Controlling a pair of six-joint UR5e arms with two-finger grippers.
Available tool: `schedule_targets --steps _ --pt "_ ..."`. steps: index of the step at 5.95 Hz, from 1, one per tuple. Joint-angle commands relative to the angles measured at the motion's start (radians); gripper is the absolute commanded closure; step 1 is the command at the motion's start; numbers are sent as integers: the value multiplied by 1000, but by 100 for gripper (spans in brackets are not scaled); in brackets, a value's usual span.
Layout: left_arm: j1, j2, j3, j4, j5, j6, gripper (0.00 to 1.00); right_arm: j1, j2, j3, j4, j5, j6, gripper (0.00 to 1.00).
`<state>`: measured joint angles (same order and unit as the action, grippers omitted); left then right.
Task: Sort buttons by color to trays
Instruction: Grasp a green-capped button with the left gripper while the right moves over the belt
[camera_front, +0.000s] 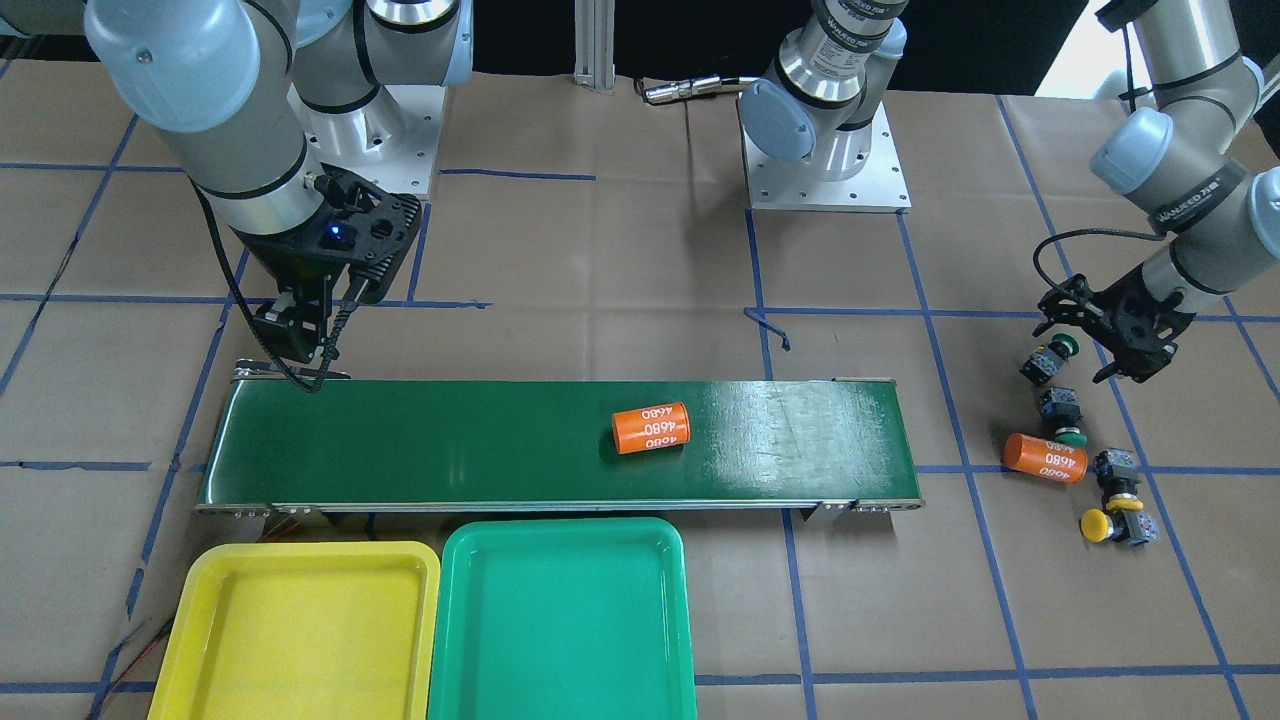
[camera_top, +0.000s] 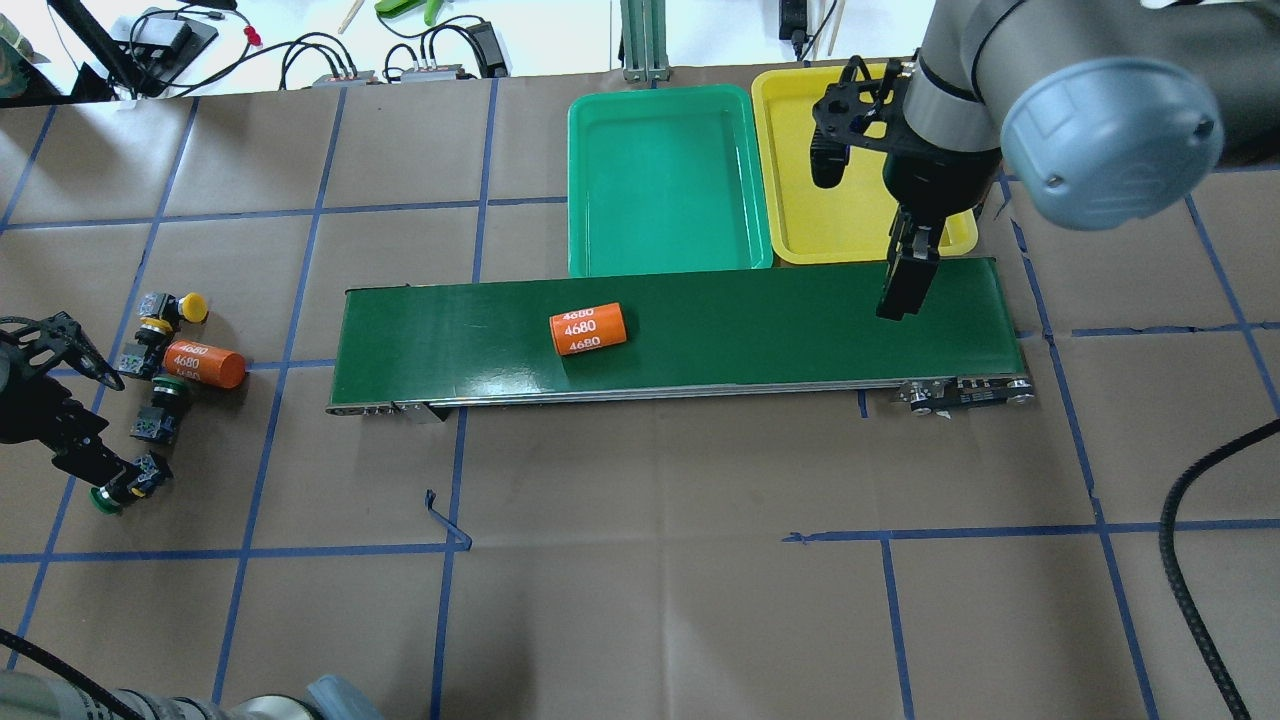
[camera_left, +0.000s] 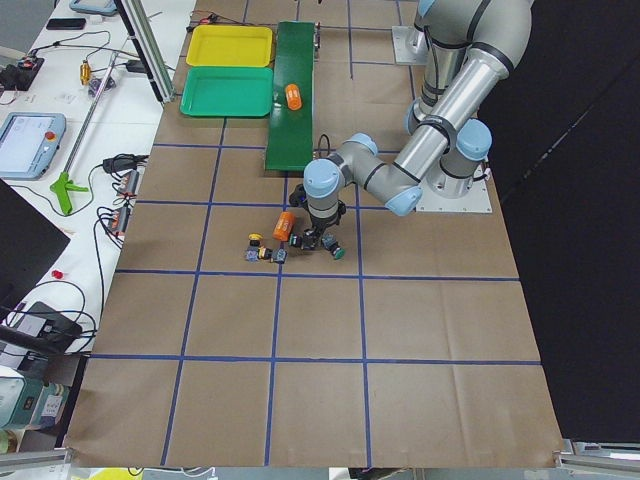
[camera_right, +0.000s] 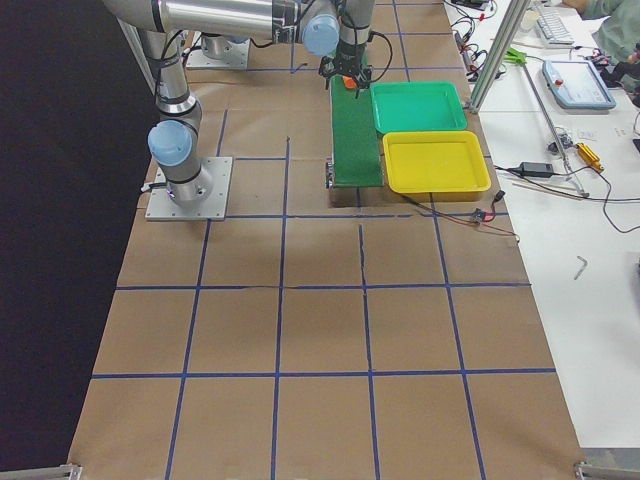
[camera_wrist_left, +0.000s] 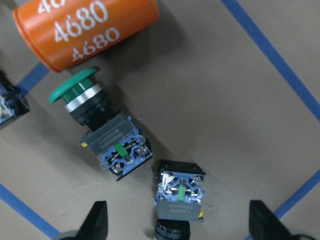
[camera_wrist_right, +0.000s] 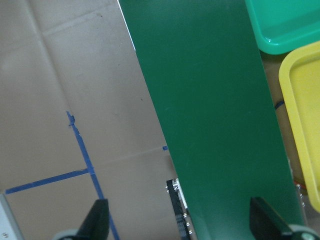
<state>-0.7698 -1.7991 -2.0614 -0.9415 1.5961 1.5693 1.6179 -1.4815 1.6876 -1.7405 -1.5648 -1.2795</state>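
Note:
My left gripper needs to grab the flat sides of its square block (camera_front: 1041, 366) next, because the green button has a round cap (camera_front: 1065, 344) at one end.
Four buttons lie on the paper off the belt's end. Two are green-capped (camera_front: 1050, 358) (camera_front: 1062, 415) and two yellow-capped (camera_front: 1120, 475) (camera_front: 1110, 525). My left gripper (camera_front: 1078, 350) is open and hovers over the green ones. In the left wrist view one green button (camera_wrist_left: 180, 192) lies between the open fingertips (camera_wrist_left: 97, 222), and the other (camera_wrist_left: 95, 120) lies beyond it. My right gripper (camera_top: 905, 285) is open and empty over the far end of the conveyor, as the right wrist view (camera_wrist_right: 178, 222) shows. The yellow tray (camera_front: 300, 640) and green tray (camera_front: 560, 620) are empty.
The long dark-green conveyor belt (camera_front: 450, 440) carries one orange 4680 cylinder (camera_front: 651, 427). A second orange cylinder (camera_front: 1045, 457) lies among the buttons, touching the green cap in the left wrist view (camera_wrist_left: 85, 30). Both trays sit side by side along the belt.

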Motion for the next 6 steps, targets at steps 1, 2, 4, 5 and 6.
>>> schedule_targets --steps 1,2,4,5,6 --pt "4 -46 -40 81 27 17 2 0 -12 92 -177 2 -54 0" --pt "4 -81 -40 108 25 35 14 4 -28 93 -177 3 -51 0" --pt "-3 -68 -39 110 30 48 87 20 -28 101 -160 43 -50 0" --pt "-14 -53 -31 109 31 32 97 25 -32 101 -128 64 -64 0" --pt "-28 16 -29 80 31 -21 97 28 -67 96 -50 68 -95 0"
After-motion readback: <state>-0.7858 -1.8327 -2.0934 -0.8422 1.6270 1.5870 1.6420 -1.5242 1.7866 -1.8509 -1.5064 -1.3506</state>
